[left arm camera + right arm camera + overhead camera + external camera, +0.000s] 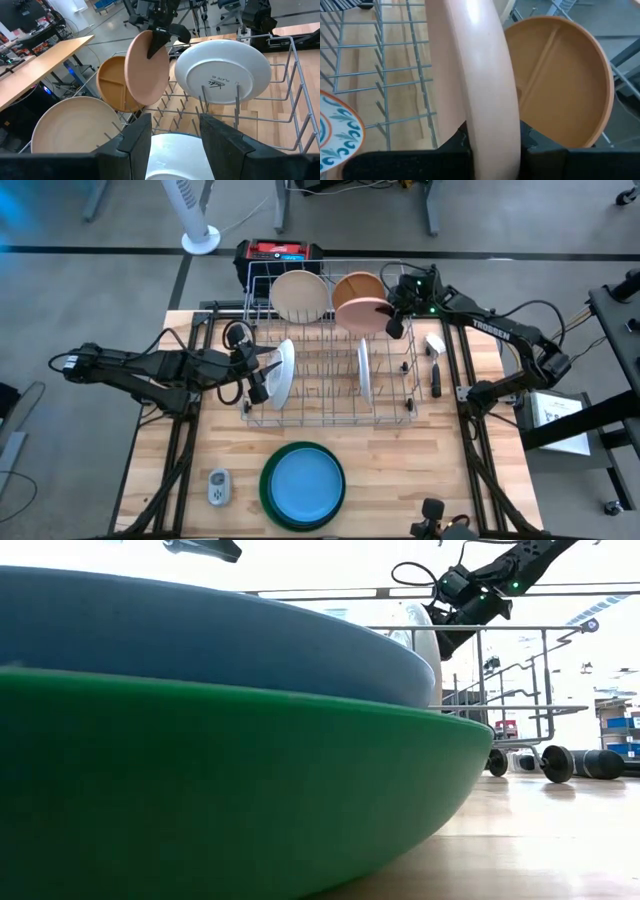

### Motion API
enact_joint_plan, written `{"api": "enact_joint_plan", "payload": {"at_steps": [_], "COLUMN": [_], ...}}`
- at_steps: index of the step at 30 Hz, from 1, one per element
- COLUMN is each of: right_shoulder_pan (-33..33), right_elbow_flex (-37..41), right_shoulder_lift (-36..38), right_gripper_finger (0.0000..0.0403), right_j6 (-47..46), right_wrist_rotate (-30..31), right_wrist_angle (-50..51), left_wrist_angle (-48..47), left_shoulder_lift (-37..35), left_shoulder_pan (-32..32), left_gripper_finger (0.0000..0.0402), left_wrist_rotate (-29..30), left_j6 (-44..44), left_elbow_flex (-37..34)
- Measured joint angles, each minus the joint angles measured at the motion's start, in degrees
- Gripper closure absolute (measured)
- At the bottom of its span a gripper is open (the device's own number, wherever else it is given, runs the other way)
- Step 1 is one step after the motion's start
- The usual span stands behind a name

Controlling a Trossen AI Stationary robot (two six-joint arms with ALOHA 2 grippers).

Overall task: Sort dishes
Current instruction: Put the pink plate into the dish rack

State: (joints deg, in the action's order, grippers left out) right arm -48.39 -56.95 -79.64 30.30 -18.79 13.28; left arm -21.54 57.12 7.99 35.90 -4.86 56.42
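The pink plate stands low inside the rack beside the tan divided plate and would stay upright, so my right gripper should open now.
A silver wire rack stands mid-table. A cream plate and a tan divided plate stand on edge at its far side, and a white plate stands on edge between its tines. My left gripper is open over another white plate at the rack's left end. My right gripper is shut on a pink plate over the rack's far right part. A blue plate lies in a large green plate near the front edge. My left gripper hangs open over the white plate's rim with its two fingers apart, coming level from the table's left. The plate stands on edge inside the rack's left end; its lower edge is hidden. My right gripper pinches the pink plate's rim between its two fingers, one on each face. In the left wrist view one finger reaches down over the upper rim. The plate hangs on edge, slightly tilted, in front of the tan plate.
A small grey gadget lies at the front left. Utensils lie on the table right of the rack. A black and red box sits beyond the rack. A patterned plate face shows in the right wrist view.
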Motion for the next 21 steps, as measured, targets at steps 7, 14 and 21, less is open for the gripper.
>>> {"api": "enact_joint_plan", "payload": {"at_steps": [7,14,21], "right_shoulder_pan": [0.2,0.2,0.2], "right_elbow_flex": [0.0,-0.1,-0.1], "right_shoulder_lift": [0.0,0.0,0.4], "right_gripper_finger": [0.0335,0.0314,0.0326], "right_j6": [-1.2,-1.8,-2.2], "right_wrist_rotate": [1.4,1.4,1.5], "right_wrist_angle": [-0.2,-0.3,-0.2], "left_wrist_angle": [0.0,0.0,0.0], "left_shoulder_lift": [0.0,0.0,0.0], "left_shoulder_pan": [0.0,0.0,0.0], "left_gripper_finger": [0.0245,0.0245,0.0245], "left_wrist_rotate": [0.0,0.0,0.0], "left_j6": [0.0,0.0,0.0], "left_elbow_flex": [0.0,0.0,0.0]}}
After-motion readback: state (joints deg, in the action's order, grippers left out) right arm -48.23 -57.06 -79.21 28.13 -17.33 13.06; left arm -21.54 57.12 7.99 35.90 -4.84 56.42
